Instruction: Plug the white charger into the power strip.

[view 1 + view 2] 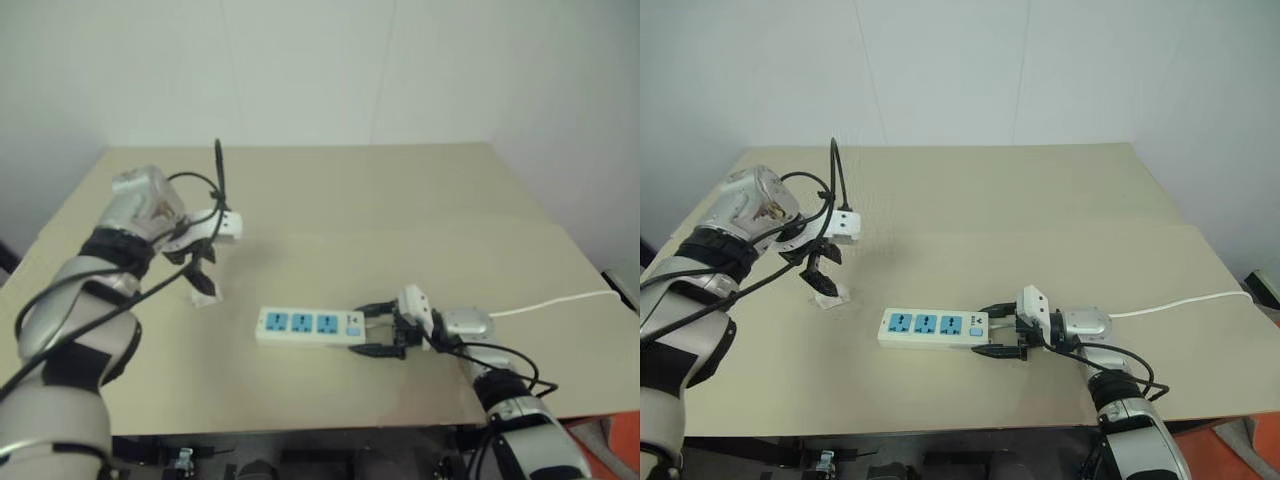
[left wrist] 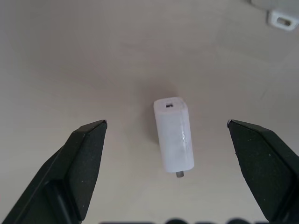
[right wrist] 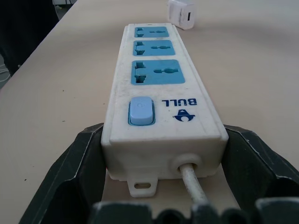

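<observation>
My left gripper must lower before closing: its fingers stop above the white charger in the left wrist view.
The white charger [image 2: 174, 135] lies on its side on the tan table [image 1: 400, 200], left of the power strip [image 1: 308, 325]. My left gripper [image 2: 166, 122] hangs just above the charger, pointing down, open, with one black finger on each side and not touching it. The power strip is a white bar with three blue sockets [image 3: 155, 72] and a blue switch [image 3: 140, 111]. My right gripper [image 1: 380, 330] is at the strip's switch end, and its fingers [image 3: 84, 154] press against both sides of the strip where the cord [image 3: 191, 179] leaves. The charger [image 3: 181, 13] also shows beyond the strip's far end.
The strip's thin white cord [image 1: 560, 300] runs off the table's right edge. Black cables [image 1: 205, 185] loop around my left wrist. The table's far half is bare tan surface, with a white wall behind it.
</observation>
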